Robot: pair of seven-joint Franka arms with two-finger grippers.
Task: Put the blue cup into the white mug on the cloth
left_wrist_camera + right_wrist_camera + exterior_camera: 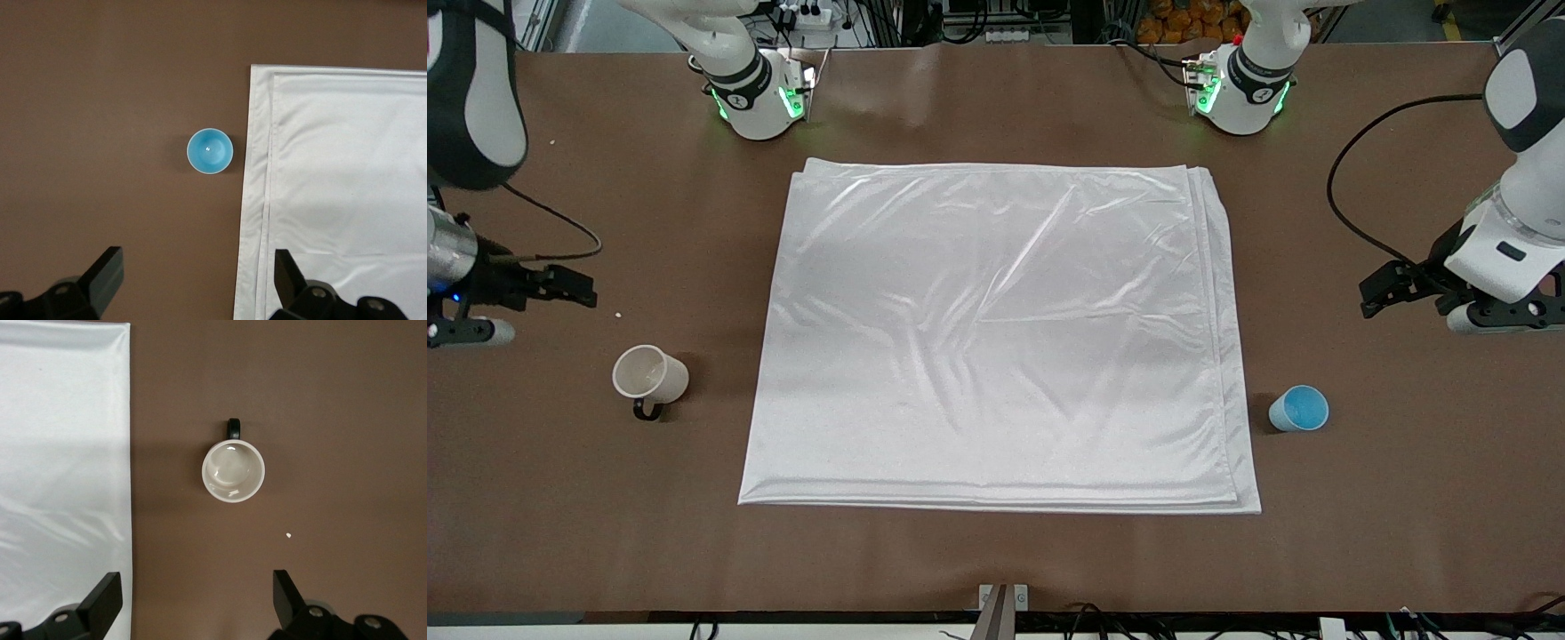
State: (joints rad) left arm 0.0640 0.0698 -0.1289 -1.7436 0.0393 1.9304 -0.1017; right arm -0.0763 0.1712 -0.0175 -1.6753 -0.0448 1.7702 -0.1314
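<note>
The robot's right gripper needs to set the white mug on the cloth (pixel 996 329) for the blue cup, so next it needs to take hold of the mug by its black handle (pixel 647 410).
The blue cup (pixel 1299 409) stands upright on the bare brown table beside the cloth's edge, toward the left arm's end; it also shows in the left wrist view (pixel 209 151). The white mug (pixel 648 375) stands upright on the table beside the opposite edge of the cloth, toward the right arm's end; in the right wrist view (pixel 233 471) its black handle shows. The cloth (pixel 996 329) lies flat in the middle, with nothing on it. My left gripper (pixel 1371 298) (pixel 199 257) hangs open and empty over the table by the blue cup. My right gripper (pixel 587 289) (pixel 197 580) hangs open and empty over the table by the mug.
A small white crumb (pixel 618 314) lies on the table by the mug. A black cable (pixel 1343 196) loops over the table at the left arm's end. The two arm bases (pixel 760 93) (pixel 1240 89) stand along the table's edge farthest from the front camera.
</note>
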